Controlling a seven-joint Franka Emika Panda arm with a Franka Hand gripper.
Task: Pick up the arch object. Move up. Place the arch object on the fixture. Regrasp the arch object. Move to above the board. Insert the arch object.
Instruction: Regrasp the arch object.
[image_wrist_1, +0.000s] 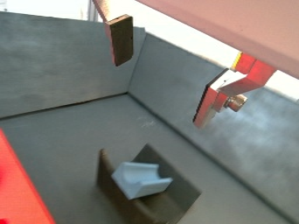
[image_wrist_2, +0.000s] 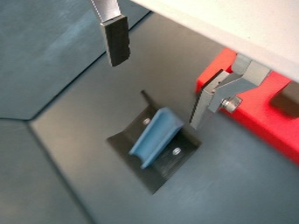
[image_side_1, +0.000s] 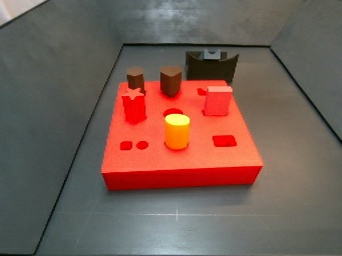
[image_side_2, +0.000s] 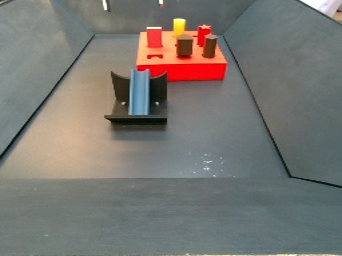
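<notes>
My gripper grabs the arch object by its upper end next, to lift it out for inserting into the board.
The blue-grey arch object lies in the dark fixture, and the two stand on the grey floor. My gripper hangs open above them, apart from the arch, with nothing between its fingers. Both wrist views show this; the arch object leans along the fixture. In a side view the arch object lies in the fixture, a short way from the red board. Another side view shows the fixture behind the board; the arch's end shows there.
Brown, red and yellow-orange pegs stand upright on the board. Grey bin walls slope up on all sides of the floor. A corner of the board lies close beside the fixture.
</notes>
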